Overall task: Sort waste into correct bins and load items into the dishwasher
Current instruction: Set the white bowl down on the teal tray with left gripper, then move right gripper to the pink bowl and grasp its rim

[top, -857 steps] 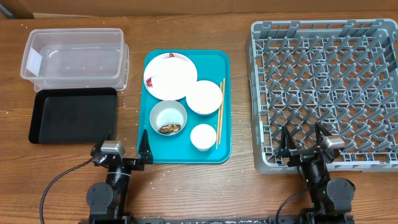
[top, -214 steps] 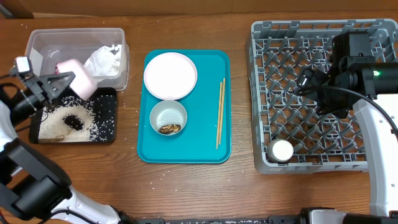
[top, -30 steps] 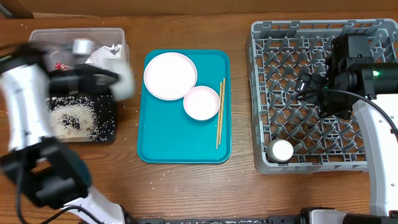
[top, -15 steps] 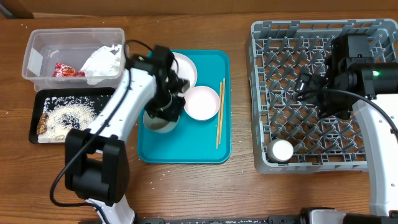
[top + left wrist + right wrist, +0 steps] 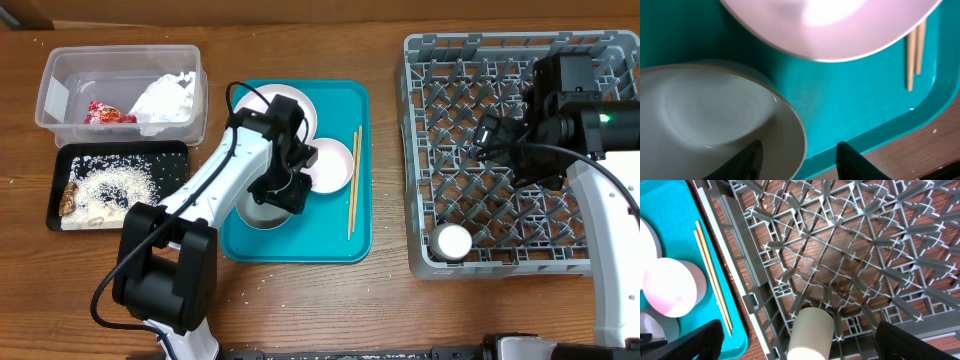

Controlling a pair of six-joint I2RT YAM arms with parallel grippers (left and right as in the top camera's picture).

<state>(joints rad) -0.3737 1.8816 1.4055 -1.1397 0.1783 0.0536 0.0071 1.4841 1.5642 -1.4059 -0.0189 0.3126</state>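
Observation:
I will next grab the second bowl by its rim beside the chopsticks with my right gripper. The bowl's body stays free, so I can load it into the rack (image 5: pixel 520 60).
My left gripper (image 5: pixel 283 190) hangs over the front of the teal tray (image 5: pixel 300 240), open. Its jaws straddle the rim of an empty white bowl (image 5: pixel 715 115), one finger inside and one outside, with a gap showing. A second bowl (image 5: pixel 330 165), the flat plate (image 5: pixel 275 105) and the chopsticks (image 5: pixel 353 180) also lie on the tray. The clear tub (image 5: pixel 60 75) holds the red-and-white wrapper (image 5: pixel 100 112) and the napkin (image 5: pixel 165 97). Rice (image 5: pixel 110 188) and brown scraps (image 5: pixel 68 198) lie in the black tray (image 5: pixel 170 160). My right gripper (image 5: pixel 802 342) hovers wide open above the small cup (image 5: pixel 812 330) in the dish rack (image 5: pixel 520 60).
The left arm reaches across the tray and hides part of the plate and the nearer bowl. Loose rice grains dot the wood (image 5: pixel 240 295) around the tray. The rack's upright pegs (image 5: pixel 840 255) stand beneath the right gripper.
My left arm swung from over the bins to the teal tray with the bowl, lowered it there, and its jaws opened off the rim. The right arm rose and shifted a little.

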